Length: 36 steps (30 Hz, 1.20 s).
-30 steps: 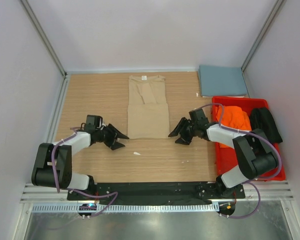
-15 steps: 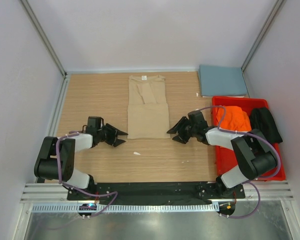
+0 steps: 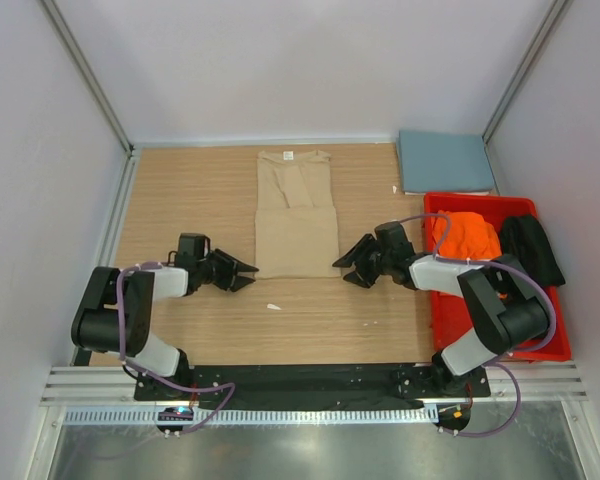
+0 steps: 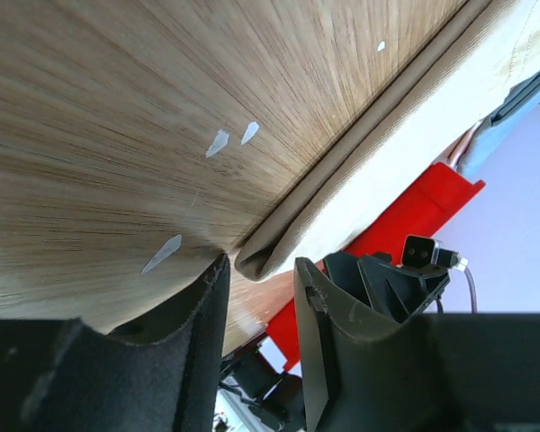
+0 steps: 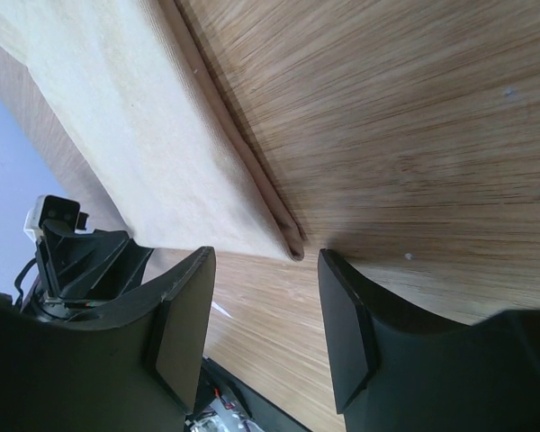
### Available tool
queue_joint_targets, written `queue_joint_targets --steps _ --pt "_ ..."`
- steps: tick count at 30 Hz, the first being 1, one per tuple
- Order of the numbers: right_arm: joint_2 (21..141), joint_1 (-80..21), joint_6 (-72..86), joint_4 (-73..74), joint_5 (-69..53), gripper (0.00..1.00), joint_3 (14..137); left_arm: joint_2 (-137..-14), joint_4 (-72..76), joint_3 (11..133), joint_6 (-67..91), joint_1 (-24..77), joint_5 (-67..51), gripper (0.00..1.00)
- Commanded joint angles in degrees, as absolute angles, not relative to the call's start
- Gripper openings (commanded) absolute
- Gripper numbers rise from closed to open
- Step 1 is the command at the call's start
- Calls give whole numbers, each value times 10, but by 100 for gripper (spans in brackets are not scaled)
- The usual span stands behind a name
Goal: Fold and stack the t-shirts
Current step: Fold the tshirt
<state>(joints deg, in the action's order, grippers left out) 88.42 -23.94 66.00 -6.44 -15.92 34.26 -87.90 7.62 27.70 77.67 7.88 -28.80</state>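
Observation:
The right gripper next needs to fold that edge of the t-shirt over evenly, so it should pick up the tan t-shirt's near folded corner (image 3: 337, 275), opposite the left gripper's corner.
The tan t-shirt (image 3: 297, 215) lies folded into a long strip in the middle of the table. My left gripper (image 3: 246, 273) lies low at its near left corner, my right gripper (image 3: 344, 267) at its near right corner. In the left wrist view the folded corner (image 4: 255, 260) sits just at the mouth of the left gripper (image 4: 261, 270), whose jaws stand apart with nothing pinched. In the right wrist view the shirt's corner (image 5: 291, 248) lies just ahead of the open right gripper (image 5: 265, 270). An orange t-shirt (image 3: 467, 235) and a black one (image 3: 532, 248) lie in the bin. A blue-grey t-shirt (image 3: 445, 162) rests folded at the back right.
The red bin (image 3: 450, 310) stands along the right side, close behind the right arm. Small white scraps (image 3: 273, 306) lie on the wood near the shirt's front edge. White walls close in the back and both sides.
Both grippers have slid inward to the tan shirt's near corners. The left jaws have narrowed; the right jaws stay about as wide.

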Motion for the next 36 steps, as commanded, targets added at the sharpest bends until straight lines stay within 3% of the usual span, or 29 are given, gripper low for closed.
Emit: queue_joint_targets --steps 1,21,33,36 --pt "890 -244 671 -91 -154 56 338 -893 73 263 772 82 -268 36" --pt "909 -257 724 -94 -125 45 325 -919 95 267 766 82 -272 8" --pt "929 -258 722 -94 -122 43 334 -932 94 279 759 81 -277 0" --pt "932 -257 720 -94 -121 33 336 -936 84 291 744 81 -282 0"
